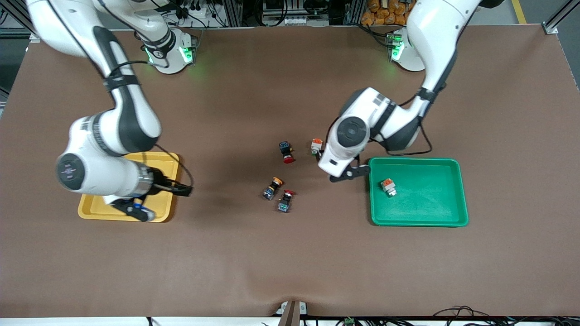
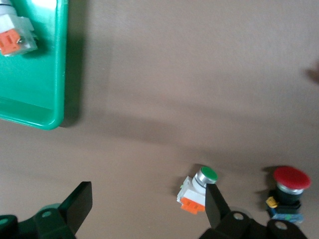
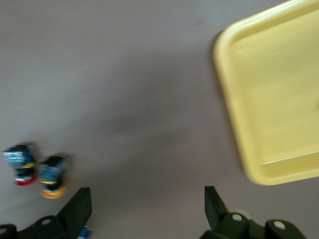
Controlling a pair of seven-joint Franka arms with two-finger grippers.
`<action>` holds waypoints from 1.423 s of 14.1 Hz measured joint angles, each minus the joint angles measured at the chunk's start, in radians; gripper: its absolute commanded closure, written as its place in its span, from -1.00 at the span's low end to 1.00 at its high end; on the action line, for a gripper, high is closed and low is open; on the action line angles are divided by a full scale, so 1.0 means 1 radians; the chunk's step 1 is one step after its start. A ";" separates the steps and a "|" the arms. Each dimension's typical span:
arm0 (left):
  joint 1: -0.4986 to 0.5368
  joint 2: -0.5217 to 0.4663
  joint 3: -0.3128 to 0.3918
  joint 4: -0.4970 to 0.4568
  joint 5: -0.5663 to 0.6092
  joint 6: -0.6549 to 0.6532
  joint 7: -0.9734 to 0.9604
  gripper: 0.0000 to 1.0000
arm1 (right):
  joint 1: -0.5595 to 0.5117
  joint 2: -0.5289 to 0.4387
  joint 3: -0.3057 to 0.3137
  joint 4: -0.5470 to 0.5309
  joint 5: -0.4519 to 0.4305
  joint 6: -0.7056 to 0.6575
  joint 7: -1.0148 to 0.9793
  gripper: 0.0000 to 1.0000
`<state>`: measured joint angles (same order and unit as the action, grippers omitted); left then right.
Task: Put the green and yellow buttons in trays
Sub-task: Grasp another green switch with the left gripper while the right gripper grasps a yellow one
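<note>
My right gripper is going to grab the yellow button next by its blue-and-black body (image 3: 53,172). Then the yellow button will go into its tray (image 3: 271,94).
One green button (image 1: 316,146), white body with an orange end, lies on the table beside the left hand. In the left wrist view it (image 2: 198,189) lies just inside one finger (image 2: 214,206). My left gripper (image 1: 346,174) (image 2: 148,209) is open and low over the table, beside the green tray (image 1: 419,217) (image 2: 55,74). A second green button (image 1: 388,187) (image 2: 15,37) lies in that tray. A yellow button (image 1: 273,188) (image 3: 52,177) lies mid-table. My right gripper (image 1: 179,188) (image 3: 148,209) is open and empty at the yellow tray's (image 1: 97,210) (image 3: 269,99) edge. No second yellow button shows.
Two red-capped black buttons lie on the table: one (image 1: 286,152) (image 2: 287,191) beside the loose green button, one (image 1: 285,200) (image 3: 20,167) close beside the yellow button. The right arm covers much of the yellow tray.
</note>
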<state>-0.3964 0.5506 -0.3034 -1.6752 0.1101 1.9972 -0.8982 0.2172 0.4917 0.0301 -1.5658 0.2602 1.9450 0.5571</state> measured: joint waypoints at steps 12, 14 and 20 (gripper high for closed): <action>-0.070 0.014 -0.054 -0.257 0.028 0.383 -0.003 -1.00 | 0.336 0.277 -0.009 0.126 -0.065 0.304 0.438 -1.00; -0.069 0.016 -0.054 -0.294 0.029 0.431 -0.002 -1.00 | 0.347 0.307 -0.009 0.130 -0.067 0.353 0.453 -1.00; -0.068 0.024 -0.054 -0.306 0.029 0.447 -0.001 -0.56 | 0.364 0.346 -0.010 0.133 -0.105 0.387 0.472 -1.00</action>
<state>-0.4639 0.5742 -0.3572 -1.9808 0.1389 2.4441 -0.8990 0.5817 0.8373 0.0202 -1.4327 0.1550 2.3321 1.0296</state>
